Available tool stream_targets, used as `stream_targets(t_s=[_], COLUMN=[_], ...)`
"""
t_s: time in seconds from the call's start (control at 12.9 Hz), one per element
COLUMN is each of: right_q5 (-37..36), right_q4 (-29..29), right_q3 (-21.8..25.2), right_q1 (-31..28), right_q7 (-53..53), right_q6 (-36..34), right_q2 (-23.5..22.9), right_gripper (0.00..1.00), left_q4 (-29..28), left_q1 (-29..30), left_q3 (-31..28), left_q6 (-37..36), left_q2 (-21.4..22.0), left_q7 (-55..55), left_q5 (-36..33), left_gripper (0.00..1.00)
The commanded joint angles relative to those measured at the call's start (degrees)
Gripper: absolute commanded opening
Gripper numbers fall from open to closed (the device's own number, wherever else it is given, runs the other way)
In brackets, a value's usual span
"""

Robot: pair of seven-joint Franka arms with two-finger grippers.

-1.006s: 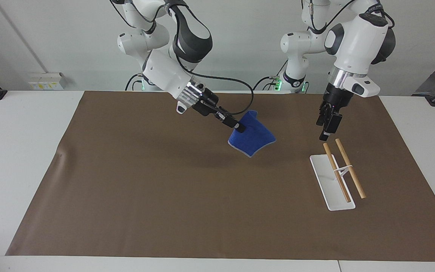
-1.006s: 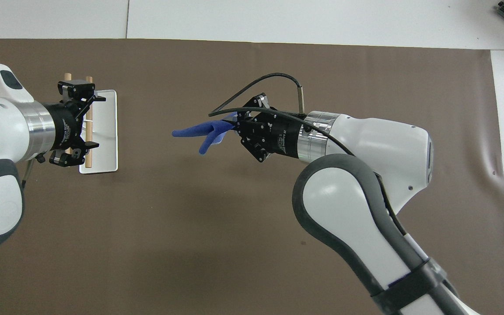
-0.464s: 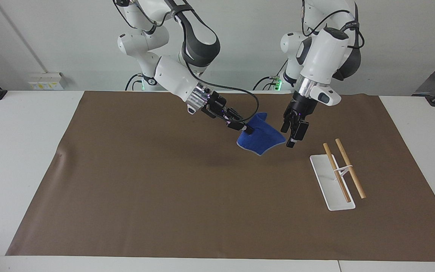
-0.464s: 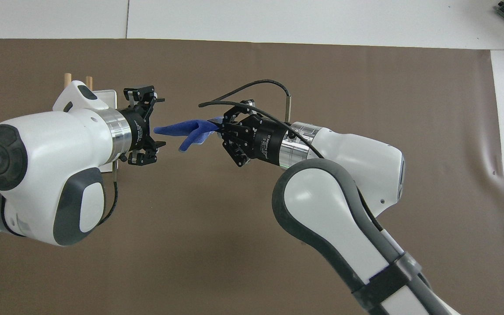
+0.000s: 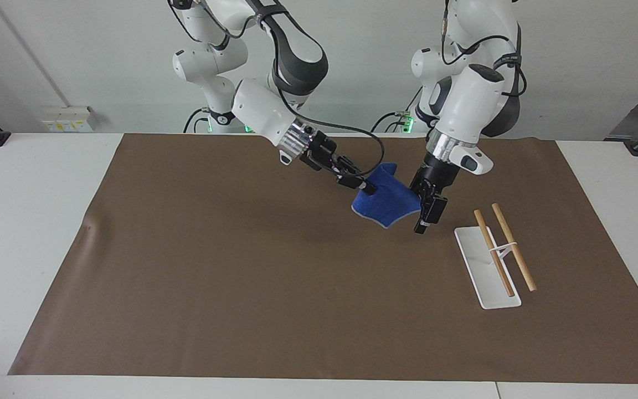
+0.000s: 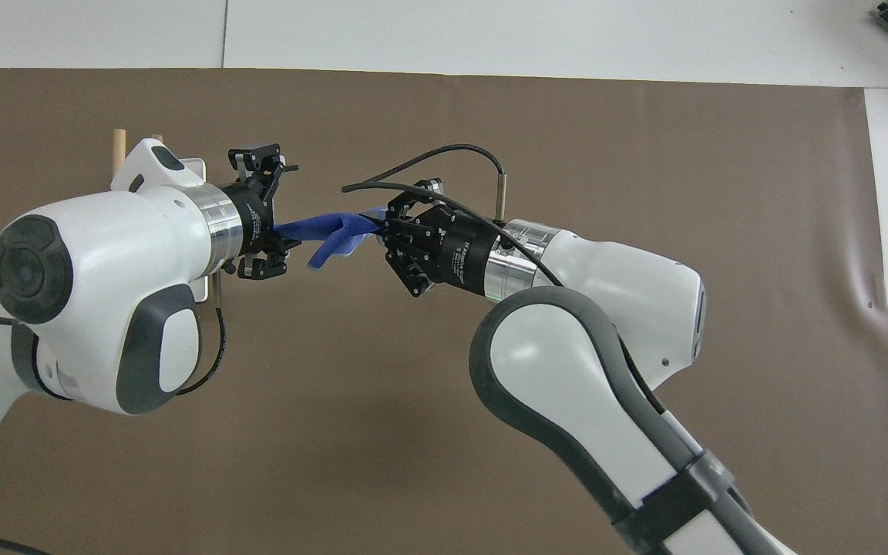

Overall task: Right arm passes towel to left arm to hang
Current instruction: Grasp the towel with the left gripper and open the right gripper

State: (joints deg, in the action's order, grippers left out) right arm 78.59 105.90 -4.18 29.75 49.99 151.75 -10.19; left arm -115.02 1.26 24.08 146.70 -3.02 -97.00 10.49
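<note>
Next, my left gripper grabs the blue towel by its free corner [image 6: 287, 230] to hang the towel on the rack's wooden rods.
The bright-blue towel [image 5: 388, 202] hangs in the air over the middle of the brown mat, pinched at one corner by my right gripper [image 5: 368, 188], which is shut on it. In the overhead view the towel [image 6: 328, 231] stretches from the right gripper [image 6: 378, 225] to my left gripper [image 6: 282, 220]. The left gripper [image 5: 427, 213] is at the towel's free edge. Its fingers stand open, and the towel's end lies between them.
A white rack base with two wooden rods [image 5: 488, 266] stands on the brown mat [image 5: 241, 277] toward the left arm's end. In the overhead view the left arm hides most of it, and only the rod tips [image 6: 119, 142] show.
The left gripper has moved from over the rack to the towel's free edge. The right gripper has carried the towel a little toward it. The towel's end now lies between the left fingers.
</note>
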Motion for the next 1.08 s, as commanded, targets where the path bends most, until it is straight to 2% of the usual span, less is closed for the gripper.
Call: stream_targets(t_s=[0.0, 0.15, 0.23, 0.62, 0.7, 0.77, 0.85, 1.01], right_q5=[1.39, 1.39, 1.39, 1.21, 0.34, 0.25, 0.07, -4.47], right_q4=[-0.17, 0.36, 0.36, 0.45, 0.53, 0.88, 1.41, 2.81], right_q3=[-0.13, -0.13, -0.13, -0.13, -0.04, 0.05, 0.13, 0.31], right_q1=[-0.04, -0.13, -0.13, -0.31, -0.31, -0.31, -0.48, -1.09], right_q7=[0.28, -0.85, -0.95, -1.56, -3.65, -7.15, -11.01, -18.14], right_q6=[0.74, 0.74, 0.74, 0.75, 0.83, 0.92, 1.96, 4.07], right_q2=[0.08, 0.08, 0.08, 0.08, 0.08, 0.08, 0.17, 0.17], right_gripper=[0.0, 0.0, 0.0, 0.0, 0.35, 0.95, 1.0, 1.0], left_q4=[0.06, -0.03, -0.21, -0.21, -0.12, 0.14, 0.32, 0.49], left_q1=[-0.64, -0.55, -0.38, 0.06, 0.06, 0.06, 0.06, 0.06], left_q3=[-0.52, -0.61, -0.61, -2.27, -3.06, -3.85, -4.47, -6.05], left_q6=[0.78, 0.25, 0.07, -0.19, -0.19, -0.1, 0.33, 0.86], left_q2=[-0.06, 0.03, 0.12, 0.12, 0.03, -0.06, -0.15, -0.67], left_q7=[1.63, 5.14, 7.42, 13.49, 14.72, 15.52, 16.05, 19.2], left_q5=[0.84, 0.84, 0.84, 0.84, 0.84, 0.84, 0.84, 0.84], left_gripper=[0.24, 0.03, 0.0, 0.0, 0.0, 0.0, 0.0, 0.0])
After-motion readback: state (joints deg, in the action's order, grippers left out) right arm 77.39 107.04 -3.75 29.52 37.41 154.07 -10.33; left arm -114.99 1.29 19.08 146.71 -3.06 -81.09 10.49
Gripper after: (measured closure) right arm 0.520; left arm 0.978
